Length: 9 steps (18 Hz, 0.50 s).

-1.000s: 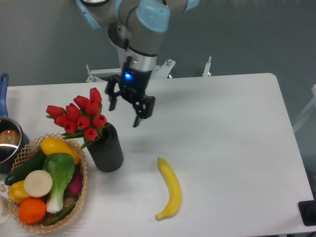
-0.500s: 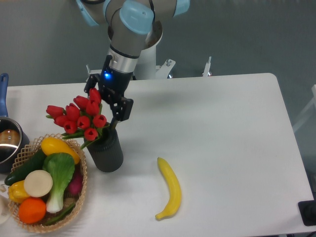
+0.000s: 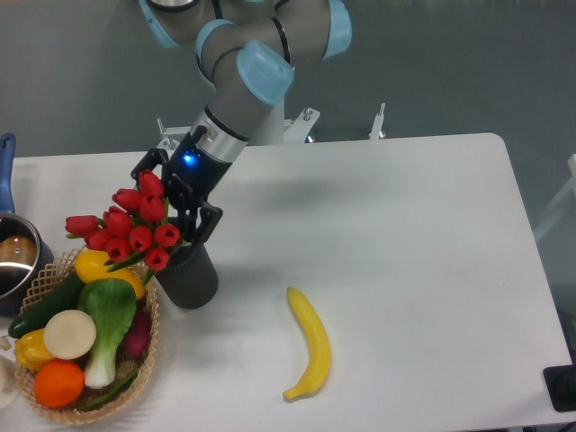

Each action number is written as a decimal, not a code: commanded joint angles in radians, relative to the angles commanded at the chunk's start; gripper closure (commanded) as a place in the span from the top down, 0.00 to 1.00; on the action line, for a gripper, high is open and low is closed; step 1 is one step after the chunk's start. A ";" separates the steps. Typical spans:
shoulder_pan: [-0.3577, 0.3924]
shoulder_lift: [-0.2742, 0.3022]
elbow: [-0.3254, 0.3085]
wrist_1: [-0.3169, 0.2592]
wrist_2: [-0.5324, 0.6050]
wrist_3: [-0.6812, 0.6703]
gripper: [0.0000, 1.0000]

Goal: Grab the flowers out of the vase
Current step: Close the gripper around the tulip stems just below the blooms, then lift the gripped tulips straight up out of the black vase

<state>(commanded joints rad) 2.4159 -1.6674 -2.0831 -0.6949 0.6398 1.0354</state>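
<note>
The flowers have their stems for my gripper to grab next, so it should pick up the flowers (image 3: 135, 236) from the vase (image 3: 191, 279) by those stems.
The flowers (image 3: 135, 236), a bunch of red tulip buds with green leaves, stand in the dark ribbed vase (image 3: 191, 279) at the left of the table and lean left over the basket. My gripper (image 3: 180, 205) has come across from the upper right onto the bunch's right side. Its fingers are still spread, one behind the top buds and one (image 3: 209, 223) just above the vase's mouth. The stems are hidden behind the buds and the gripper.
A wicker basket (image 3: 149, 346) of vegetables and fruit sits directly left of the vase, touching or nearly so. A blue-handled metal pot (image 3: 13, 256) is at the far left edge. A yellow banana (image 3: 310, 344) lies right of the vase.
The gripper moved left from beside the vase onto the bunch. The flowers were pushed leftward and the vase shifted slightly left.
</note>
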 joint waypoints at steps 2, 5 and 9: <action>0.009 0.009 -0.017 -0.002 -0.003 -0.002 0.08; 0.025 0.032 -0.041 -0.002 -0.003 0.002 0.00; 0.060 0.069 -0.034 -0.002 -0.035 -0.011 0.00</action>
<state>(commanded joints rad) 2.4757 -1.5985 -2.1169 -0.6964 0.6045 1.0247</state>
